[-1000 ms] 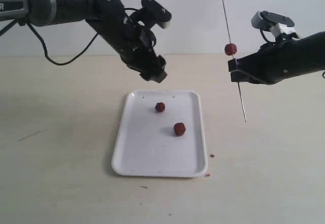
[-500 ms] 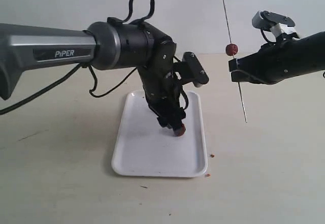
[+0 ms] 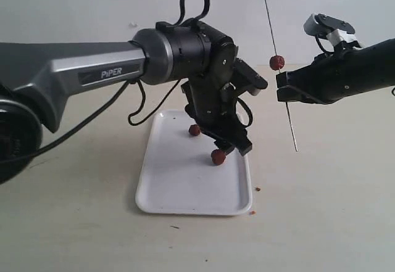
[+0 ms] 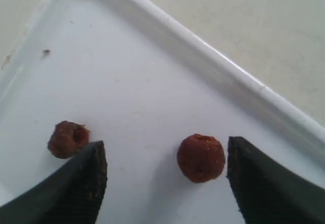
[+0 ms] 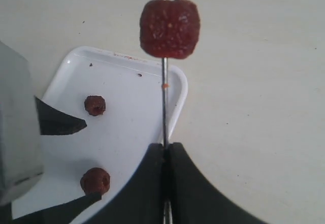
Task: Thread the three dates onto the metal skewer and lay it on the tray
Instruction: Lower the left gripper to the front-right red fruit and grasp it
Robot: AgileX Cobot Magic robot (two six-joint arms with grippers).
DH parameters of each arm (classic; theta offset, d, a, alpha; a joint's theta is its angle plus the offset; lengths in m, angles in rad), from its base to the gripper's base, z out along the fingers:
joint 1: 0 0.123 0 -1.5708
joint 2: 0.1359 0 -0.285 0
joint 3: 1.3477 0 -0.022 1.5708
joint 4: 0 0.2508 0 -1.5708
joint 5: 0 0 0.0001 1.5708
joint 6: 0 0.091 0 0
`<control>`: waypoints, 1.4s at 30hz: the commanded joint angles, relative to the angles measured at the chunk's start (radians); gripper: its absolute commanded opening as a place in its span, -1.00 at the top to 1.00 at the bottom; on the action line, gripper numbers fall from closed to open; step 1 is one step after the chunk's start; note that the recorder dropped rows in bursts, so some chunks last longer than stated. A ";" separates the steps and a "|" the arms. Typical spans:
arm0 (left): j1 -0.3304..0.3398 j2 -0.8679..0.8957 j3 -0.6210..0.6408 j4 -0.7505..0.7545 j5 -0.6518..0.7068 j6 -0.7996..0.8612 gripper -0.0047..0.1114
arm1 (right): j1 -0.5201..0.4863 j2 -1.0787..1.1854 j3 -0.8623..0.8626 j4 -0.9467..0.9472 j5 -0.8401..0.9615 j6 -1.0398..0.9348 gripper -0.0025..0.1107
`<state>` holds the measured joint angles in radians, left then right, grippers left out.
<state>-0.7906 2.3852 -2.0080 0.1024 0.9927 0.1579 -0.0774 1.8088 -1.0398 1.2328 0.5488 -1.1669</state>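
Note:
I need to lower my left gripper first, because my fingers are above the date [image 3: 218, 158] on the white tray [image 3: 176, 189]. They would miss if I closed them now.
The white tray [image 3: 176, 189] lies on the table with two loose dates on it. My left gripper [image 3: 229, 147] hangs low over the tray, open. In the left wrist view one date [image 4: 201, 158] sits between the fingers, close to one finger [image 4: 259, 183], and the left gripper [image 4: 165, 155] touches nothing. The other date [image 4: 68, 138] lies just outside the opposite finger. My right gripper [image 5: 166, 150] is shut on the metal skewer [image 5: 164, 102], held nearly upright to the right of the tray. The third date [image 5: 169, 28] is threaded on it above the grip.
The left arm's thick black wrist and cable loop [image 3: 194, 4] reach across the middle above the tray. A few brown crumbs [image 3: 257, 189] lie on the table [image 3: 321, 222] by the tray's right edge. The skewer's lower tip [image 3: 295, 149] hangs above the table.
The left arm swung from the upper left down over the tray, its open fingers now above the nearer date. The right arm and skewer barely moved.

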 commanded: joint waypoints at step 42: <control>-0.011 0.091 -0.065 -0.059 0.079 -0.001 0.06 | -0.004 -0.009 -0.005 -0.002 0.005 -0.016 0.96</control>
<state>-0.7987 2.4741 -2.0694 0.0420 1.0778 0.1638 -0.0774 1.8088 -1.0398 1.2328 0.5488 -1.1750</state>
